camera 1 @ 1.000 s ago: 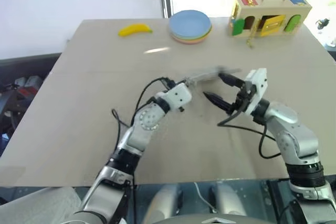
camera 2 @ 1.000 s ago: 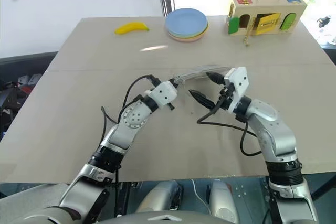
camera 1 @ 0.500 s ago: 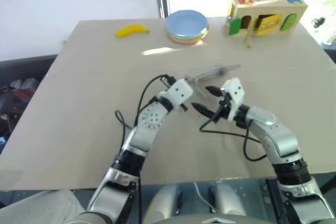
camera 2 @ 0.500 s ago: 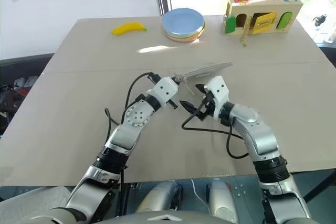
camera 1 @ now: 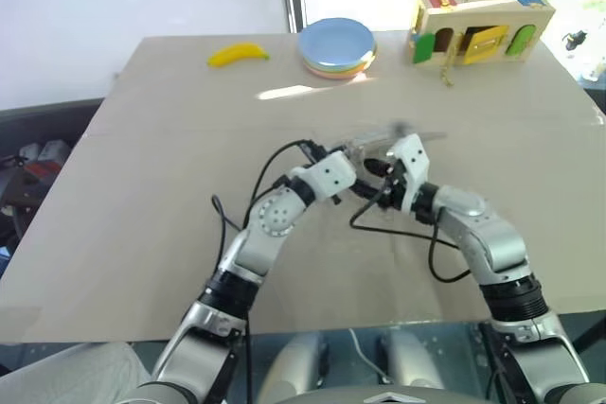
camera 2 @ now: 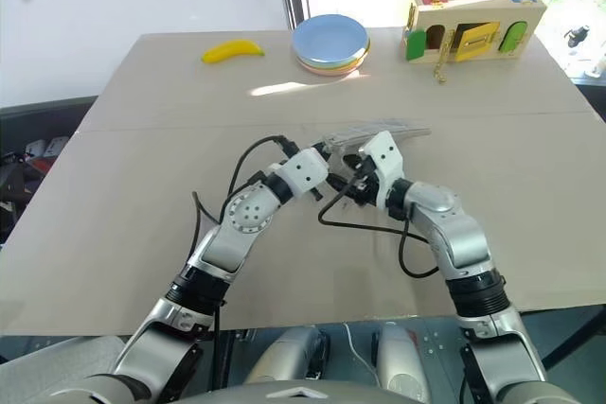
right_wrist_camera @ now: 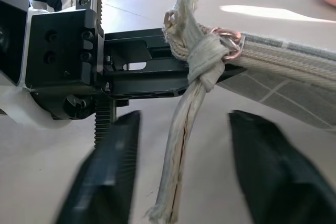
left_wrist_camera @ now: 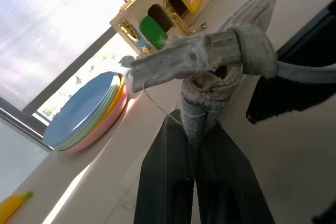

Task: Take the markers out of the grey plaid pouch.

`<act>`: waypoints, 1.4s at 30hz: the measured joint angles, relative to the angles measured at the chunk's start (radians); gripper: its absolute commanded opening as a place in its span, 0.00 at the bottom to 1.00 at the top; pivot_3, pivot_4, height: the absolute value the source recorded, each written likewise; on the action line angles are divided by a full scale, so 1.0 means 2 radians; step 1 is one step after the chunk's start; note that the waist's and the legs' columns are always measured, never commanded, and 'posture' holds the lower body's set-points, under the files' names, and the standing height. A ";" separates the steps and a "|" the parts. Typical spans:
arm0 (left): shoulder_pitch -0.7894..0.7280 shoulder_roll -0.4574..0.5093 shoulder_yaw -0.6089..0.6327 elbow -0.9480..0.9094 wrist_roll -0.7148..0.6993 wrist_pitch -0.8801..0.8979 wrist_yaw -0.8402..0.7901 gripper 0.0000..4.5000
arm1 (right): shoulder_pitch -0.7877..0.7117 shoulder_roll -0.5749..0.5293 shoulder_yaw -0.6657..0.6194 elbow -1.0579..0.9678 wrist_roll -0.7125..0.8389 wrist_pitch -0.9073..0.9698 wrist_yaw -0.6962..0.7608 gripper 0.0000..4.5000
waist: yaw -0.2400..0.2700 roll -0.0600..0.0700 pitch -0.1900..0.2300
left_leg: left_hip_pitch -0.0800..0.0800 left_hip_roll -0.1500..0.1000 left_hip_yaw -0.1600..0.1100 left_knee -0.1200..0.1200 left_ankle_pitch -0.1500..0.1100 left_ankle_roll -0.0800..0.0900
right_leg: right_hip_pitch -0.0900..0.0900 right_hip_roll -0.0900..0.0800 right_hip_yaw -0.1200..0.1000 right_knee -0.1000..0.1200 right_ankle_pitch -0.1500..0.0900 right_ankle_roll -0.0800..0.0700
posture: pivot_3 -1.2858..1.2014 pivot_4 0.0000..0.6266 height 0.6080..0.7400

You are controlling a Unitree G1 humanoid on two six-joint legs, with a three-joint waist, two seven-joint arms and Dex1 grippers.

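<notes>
My right gripper will next grip the zipper's fabric pull by its dangling tail. Then it can open the grey plaid pouch for the markers.
The grey plaid pouch hangs lifted above the table, and my left gripper is shut on its near end. A frayed pale fabric pull is tied to a ring on the zipper. My right gripper faces the left one at close range. Its fingers stand apart, one on each side of the pull, without touching it. In the eye views the right gripper sits just under the pouch, next to the left gripper. The markers are hidden.
Along the table's far side lie a yellow banana, a stack of round plates and a wooden latch box. Black cables loop off both wrists over the tabletop.
My right gripper has moved left and down to meet the left one under the pouch, and its fingers have narrowed around the pull. The left gripper keeps its hold.
</notes>
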 measured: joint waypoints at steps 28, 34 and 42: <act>0.017 0.026 0.001 0.015 0.004 -0.051 0.002 0.00 | -0.019 -0.054 -0.102 0.029 0.047 0.028 -0.026 0.01 | 0.000 0.000 0.000 | 0.000 0.000 0.000 0.000 0.000 0.000 | 0.000 0.000 0.000 0.000 0.000 0.000 | 0.52 0.24 1.00; 0.026 0.038 0.006 0.014 -0.002 -0.052 0.003 0.00 | -0.043 -0.074 -0.157 0.079 0.051 0.017 -0.055 0.01 | 0.001 0.000 0.000 | 0.000 0.000 0.000 0.000 0.000 0.000 | 0.000 0.000 0.000 0.000 0.000 0.000 | 0.52 0.24 1.00; 0.032 0.046 0.013 0.010 -0.009 -0.060 0.007 0.00 | -0.073 -0.084 -0.207 0.156 0.046 0.010 -0.135 0.01 | 0.000 0.000 0.000 | 0.000 0.000 0.001 0.000 0.000 0.000 | 0.000 0.000 0.001 0.000 0.000 0.000 | 0.52 0.24 1.00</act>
